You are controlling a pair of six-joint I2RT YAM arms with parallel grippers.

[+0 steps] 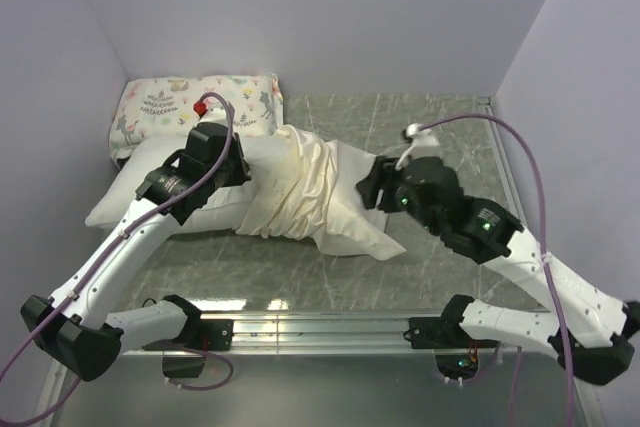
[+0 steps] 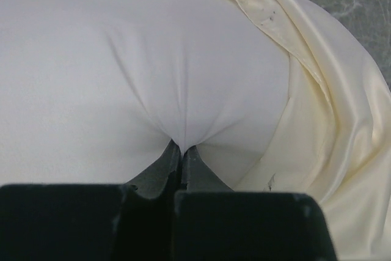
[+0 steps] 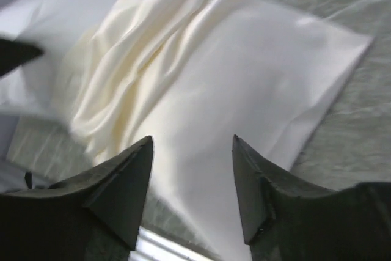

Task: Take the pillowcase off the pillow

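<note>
The pillow needs to come free, so my right gripper should next grab the pillowcase (image 1: 350,197) (image 3: 195,132) by its bunched-up folds near the pillow.
The bright-white pillow (image 1: 150,187) lies across the table, its left half bare. The cream pillowcase (image 1: 310,192) is bunched round its right half, with its flat empty end reaching toward the near right. My left gripper (image 1: 232,169) is shut on a pinch of the white pillow (image 2: 122,71); the fabric puckers into the closed jaws, and the pillowcase's open rim (image 2: 324,120) lies just to the right. My right gripper (image 1: 372,187) is open and empty, hovering over the pillowcase's right end (image 3: 244,77), not touching it.
A smaller pillow with floral and animal print (image 1: 170,107) lies at the back left against the wall. The marble-patterned table (image 1: 430,127) is walled at the back and sides. A metal rail (image 1: 320,327) runs along the near edge.
</note>
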